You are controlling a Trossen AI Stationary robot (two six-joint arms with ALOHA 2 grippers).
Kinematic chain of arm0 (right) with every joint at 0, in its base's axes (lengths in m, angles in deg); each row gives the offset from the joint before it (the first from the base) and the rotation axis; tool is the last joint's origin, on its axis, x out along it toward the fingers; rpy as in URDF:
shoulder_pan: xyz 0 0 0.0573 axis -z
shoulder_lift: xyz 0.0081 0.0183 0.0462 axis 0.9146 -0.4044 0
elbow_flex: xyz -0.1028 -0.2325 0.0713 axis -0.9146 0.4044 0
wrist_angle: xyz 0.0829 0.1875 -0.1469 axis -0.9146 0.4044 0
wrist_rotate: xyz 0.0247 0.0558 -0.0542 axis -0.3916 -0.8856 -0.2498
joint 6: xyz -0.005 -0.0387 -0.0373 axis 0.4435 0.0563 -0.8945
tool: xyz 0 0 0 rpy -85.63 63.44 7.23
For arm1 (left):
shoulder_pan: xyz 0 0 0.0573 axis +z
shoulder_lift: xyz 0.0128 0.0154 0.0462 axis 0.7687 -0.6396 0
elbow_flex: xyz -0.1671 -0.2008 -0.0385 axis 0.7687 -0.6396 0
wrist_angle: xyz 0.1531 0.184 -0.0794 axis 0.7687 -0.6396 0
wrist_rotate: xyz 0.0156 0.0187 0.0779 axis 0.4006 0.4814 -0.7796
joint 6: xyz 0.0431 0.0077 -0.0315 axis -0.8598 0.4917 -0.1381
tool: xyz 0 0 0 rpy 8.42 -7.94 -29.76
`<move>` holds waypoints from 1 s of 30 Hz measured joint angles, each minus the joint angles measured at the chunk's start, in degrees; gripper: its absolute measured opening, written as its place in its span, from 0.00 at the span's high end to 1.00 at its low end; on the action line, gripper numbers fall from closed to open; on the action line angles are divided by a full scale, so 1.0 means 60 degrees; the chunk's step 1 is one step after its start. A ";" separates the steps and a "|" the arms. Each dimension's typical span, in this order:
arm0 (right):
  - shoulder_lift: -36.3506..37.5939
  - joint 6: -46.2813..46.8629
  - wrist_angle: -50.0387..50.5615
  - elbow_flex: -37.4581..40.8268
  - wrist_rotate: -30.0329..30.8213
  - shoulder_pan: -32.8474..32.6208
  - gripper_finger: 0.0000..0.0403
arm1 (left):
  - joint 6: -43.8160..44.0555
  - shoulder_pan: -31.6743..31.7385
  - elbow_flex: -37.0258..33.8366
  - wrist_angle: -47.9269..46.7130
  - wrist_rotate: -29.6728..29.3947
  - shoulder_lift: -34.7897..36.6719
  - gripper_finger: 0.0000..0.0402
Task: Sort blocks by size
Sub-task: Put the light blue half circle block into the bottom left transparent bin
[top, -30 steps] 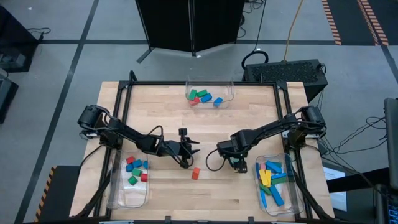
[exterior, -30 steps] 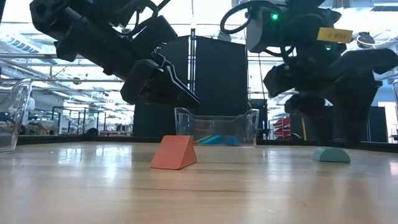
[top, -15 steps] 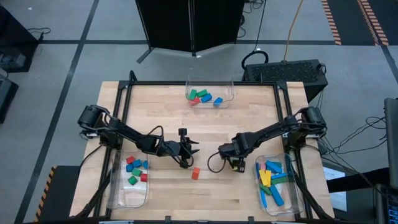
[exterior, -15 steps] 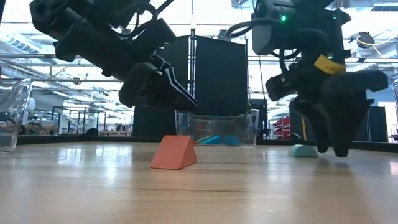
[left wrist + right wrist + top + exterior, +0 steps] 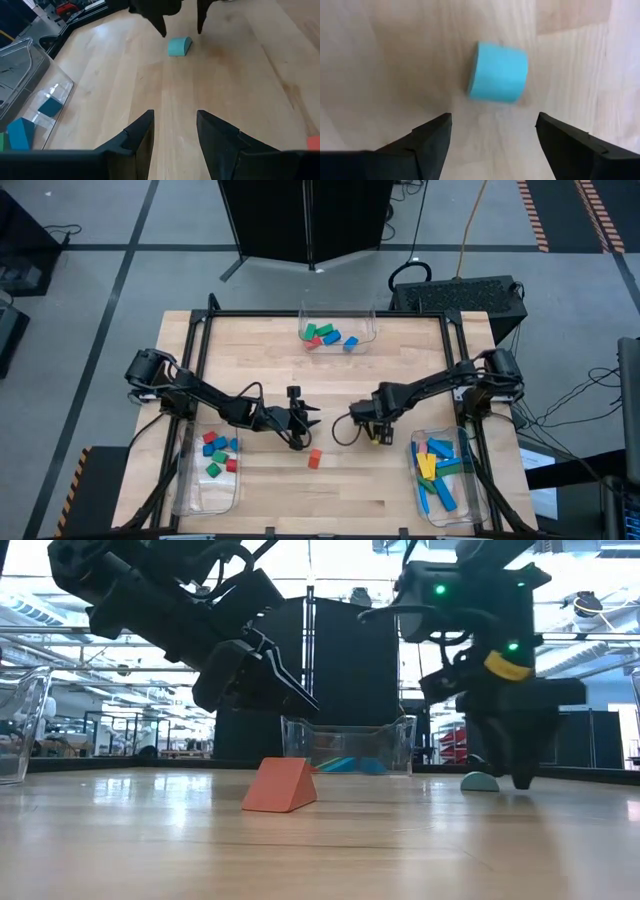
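Observation:
The block is wholly beyond both fingers, so my right gripper will need to move about 3 cm outward and about 1 cm down toward the cyan block (image 5: 498, 72) before it closes on it.
A cyan half-round block (image 5: 498, 72) lies flat side down on the table, also seen as the cyan block (image 5: 477, 781) in the low view. My right gripper (image 5: 492, 125) hangs just short of it, open and pointing down, with its fingertips apart and the block a little ahead of them. A red wedge block (image 5: 314, 459) rests on the table near the middle. My left gripper (image 5: 172, 125) hovers open above the table, just left of the wedge (image 5: 280, 785), holding nothing.
A clear bin (image 5: 365, 332) at the far edge holds several blocks. A second bin (image 5: 192, 480) at the near left holds small ones, and a third (image 5: 470, 490) at the near right holds long bars. Bare wood lies between the arms.
My right gripper has moved a little toward the table's left and far side and rolled at the wrist, so its fingers now point down just short of the cyan block. The cyan block lies farther left and back than a second ago. My left gripper has stayed still.

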 joint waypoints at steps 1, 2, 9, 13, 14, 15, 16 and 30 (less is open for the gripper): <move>0.0000 0.0000 -0.0181 0.0000 -0.0174 0.0087 0.29 | 0.0000 0.0000 0.0000 0.0000 -0.0023 0.0000 0.63; 0.0000 0.0034 -0.0371 0.0000 -0.0317 0.0166 0.28 | 0.0000 0.0000 0.0000 -0.0004 -0.0059 0.0000 0.63; 0.0000 0.0335 -0.0776 0.0026 -0.0527 0.0479 0.30 | 0.0015 0.0007 0.0000 -0.0213 -0.0071 0.0000 0.63; 0.0008 0.0487 -0.0848 0.0274 -0.0546 0.0599 0.33 | 0.0103 0.0007 0.0000 -0.0290 -0.0075 0.0000 0.63; 0.0027 0.0486 -0.0929 0.0355 -0.0562 0.0617 0.34 | 0.0168 0.0007 0.0000 -0.0288 -0.0075 0.0000 0.63; 0.0042 0.0487 -0.1012 0.0430 -0.0581 0.0649 0.35 | 0.0178 0.0007 0.0000 -0.0288 -0.0077 0.0000 0.63; 0.0055 0.0484 -0.1121 0.0504 -0.0609 0.0665 0.36 | 0.0178 0.0007 0.0000 -0.0288 -0.0079 0.0000 0.63; 0.0033 0.0025 -0.1604 0.0645 -0.0755 0.0980 0.53 | 0.0186 0.0124 0.0000 -0.0248 -0.0086 0.0000 0.63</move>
